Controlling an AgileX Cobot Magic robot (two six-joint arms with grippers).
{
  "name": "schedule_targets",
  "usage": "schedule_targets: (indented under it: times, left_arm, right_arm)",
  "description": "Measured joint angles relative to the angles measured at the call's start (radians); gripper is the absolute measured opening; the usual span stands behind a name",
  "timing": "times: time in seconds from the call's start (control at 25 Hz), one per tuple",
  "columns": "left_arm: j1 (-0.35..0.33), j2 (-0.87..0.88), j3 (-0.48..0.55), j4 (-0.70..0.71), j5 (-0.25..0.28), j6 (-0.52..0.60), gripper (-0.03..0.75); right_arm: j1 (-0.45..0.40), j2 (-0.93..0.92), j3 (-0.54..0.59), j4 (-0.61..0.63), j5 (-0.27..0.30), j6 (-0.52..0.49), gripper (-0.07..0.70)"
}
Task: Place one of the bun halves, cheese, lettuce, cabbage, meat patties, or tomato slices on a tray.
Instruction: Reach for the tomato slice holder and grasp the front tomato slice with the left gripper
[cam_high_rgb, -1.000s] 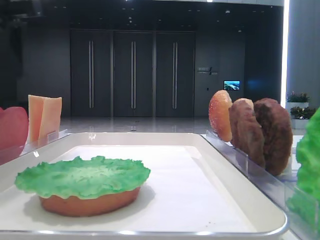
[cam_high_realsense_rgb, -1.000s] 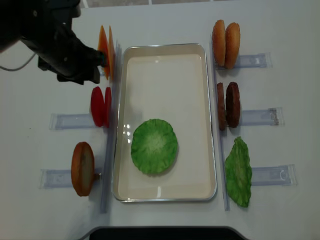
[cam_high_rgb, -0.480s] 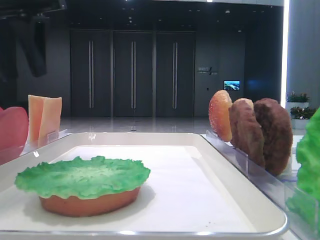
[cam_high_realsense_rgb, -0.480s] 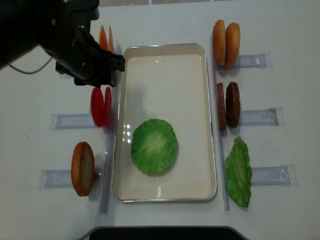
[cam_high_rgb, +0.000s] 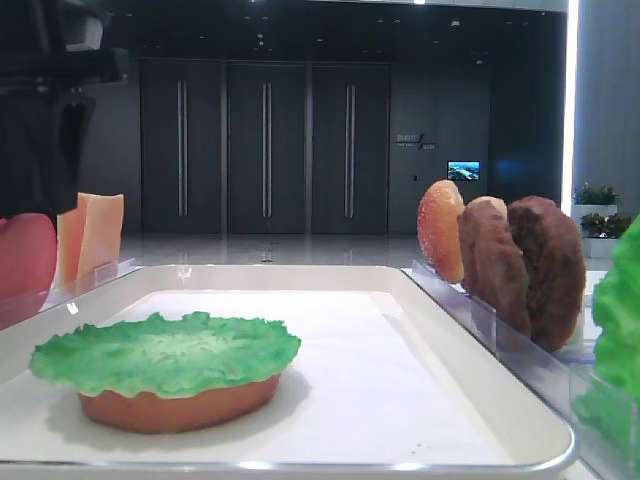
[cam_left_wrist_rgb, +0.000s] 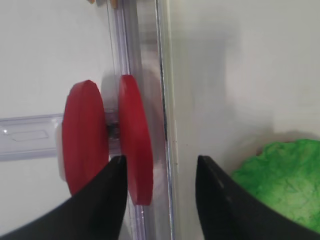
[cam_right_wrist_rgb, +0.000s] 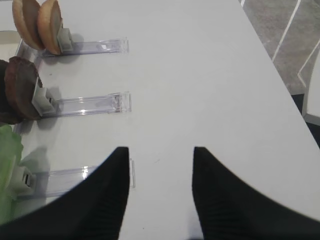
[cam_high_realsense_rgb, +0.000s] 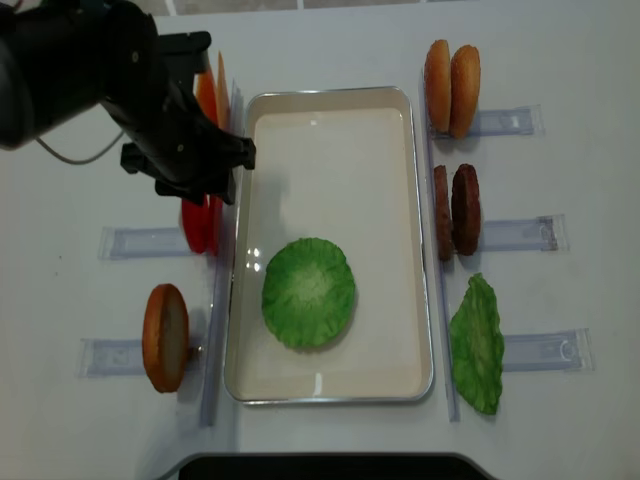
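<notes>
I need to grab the tomato slice nearer the tray by its upper edge next, with my left gripper. The bottom of the slice is standing in the clear holder.
The white tray holds a lettuce leaf lying on a bun half. Two red tomato slices stand on edge in a clear holder just left of the tray rim. My left gripper hangs open right over them; the slice nearer the tray lies between the jaws, close to the left finger. From overhead the left arm covers only the back ends of the slices. My right gripper is open above bare table, holding nothing.
Cheese stands behind the tomato holder, and a bun half in front of it. Right of the tray stand two bun halves, two meat patties and a lettuce leaf. Clear holders stick out sideways.
The left arm has moved from beside the cheese toward the front, and now hangs over the tomato slices. Its jaws stayed open. Nothing on the tray moved.
</notes>
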Motion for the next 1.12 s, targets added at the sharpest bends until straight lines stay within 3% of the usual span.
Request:
schedule_targets:
  times: [1.12]
  left_arm:
    - [0.0, 0.098, -0.001, 0.071, -0.008, -0.036, 0.328]
  right_arm:
    - [0.0, 0.0, 0.0, 0.0, 0.0, 0.0, 0.29]
